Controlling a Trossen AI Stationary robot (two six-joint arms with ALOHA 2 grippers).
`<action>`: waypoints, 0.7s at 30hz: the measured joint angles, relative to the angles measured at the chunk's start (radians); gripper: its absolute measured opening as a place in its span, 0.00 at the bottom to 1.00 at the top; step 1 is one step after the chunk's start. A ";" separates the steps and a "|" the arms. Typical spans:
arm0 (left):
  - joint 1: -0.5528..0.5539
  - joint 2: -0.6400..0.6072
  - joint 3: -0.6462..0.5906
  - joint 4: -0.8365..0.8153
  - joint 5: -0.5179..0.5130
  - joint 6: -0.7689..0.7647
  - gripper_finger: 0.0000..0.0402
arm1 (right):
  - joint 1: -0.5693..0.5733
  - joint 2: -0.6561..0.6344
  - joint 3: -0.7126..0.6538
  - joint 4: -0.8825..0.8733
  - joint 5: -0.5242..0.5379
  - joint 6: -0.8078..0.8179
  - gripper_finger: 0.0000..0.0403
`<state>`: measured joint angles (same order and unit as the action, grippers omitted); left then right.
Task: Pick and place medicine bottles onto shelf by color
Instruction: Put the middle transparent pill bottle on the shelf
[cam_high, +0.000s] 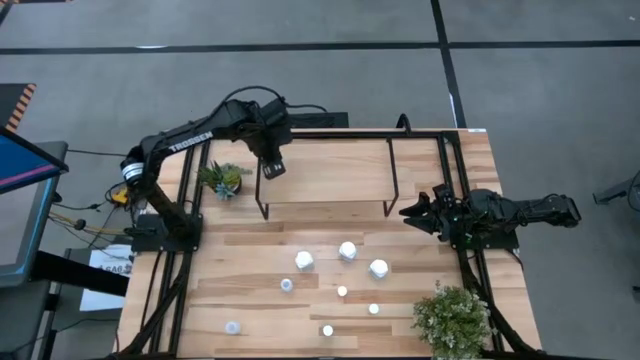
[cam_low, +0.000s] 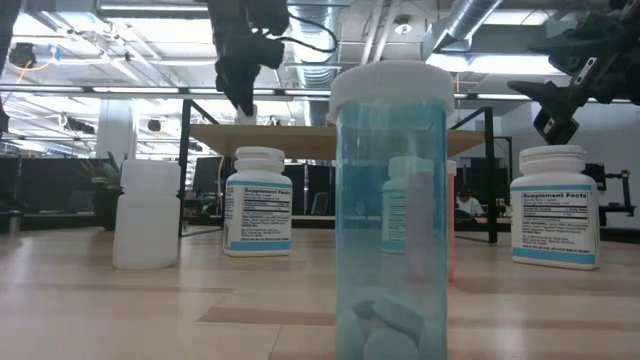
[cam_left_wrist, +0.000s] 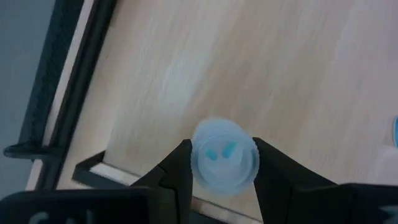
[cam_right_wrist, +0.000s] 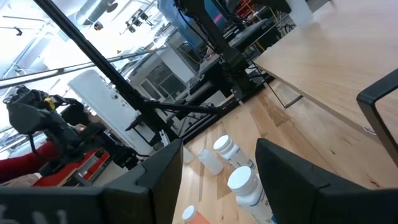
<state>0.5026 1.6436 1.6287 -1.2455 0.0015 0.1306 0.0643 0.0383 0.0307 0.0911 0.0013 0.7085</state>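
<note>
The small clear bottle (cam_left_wrist: 224, 158) stands over the shelf board (cam_left_wrist: 180, 93) inside the board's edge in the left wrist view, so my left gripper will open its fingers.
My left gripper (cam_high: 272, 166) is over the left end of the shelf (cam_high: 350, 170), a light-wood board on black wire legs, and is shut on a small whitish, see-through bottle (cam_left_wrist: 224, 163). It also shows in the low view (cam_low: 245, 100) above the board (cam_low: 400, 140). My right gripper (cam_high: 413, 212) waits open and empty at the table's right side, by the shelf's right legs. Three white bottles (cam_high: 347, 250) and several small bottles (cam_high: 342, 291) stand upright on the table, nearer than the shelf. One blue bottle (cam_low: 390, 200) stands close before the low camera. My left gripper pinches the small whitish bottle by its round side wall (cam_left_wrist: 198, 163) between the two fingers (cam_left_wrist: 177, 171). The fingers come from above, pointing down. The bottle's round end faces the wrist camera, with blue pills showing through. Whether it rests on the shelf board, I cannot tell.
A small potted plant (cam_high: 222, 178) stands left of the shelf, close to my left gripper. A larger plant (cam_high: 452, 318) stands at the near right corner. Black frame rails (cam_high: 175, 290) run along both table sides. The shelf's middle and right parts are bare wood.
</note>
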 joint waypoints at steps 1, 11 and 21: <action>0.000 0.000 0.000 0.009 0.001 0.009 0.26 | 0.000 0.000 0.000 0.000 0.000 0.000 0.56; -0.005 0.022 0.003 0.041 -0.021 0.053 0.46 | 0.000 0.000 0.000 -0.002 0.000 0.036 0.56; -0.008 0.034 0.025 0.048 -0.025 0.053 0.61 | 0.000 0.000 0.000 -0.002 0.000 0.035 0.56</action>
<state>0.4946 1.6775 1.6535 -1.1976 -0.0231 0.1837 0.0643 0.0380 0.0307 0.0891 0.0010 0.7437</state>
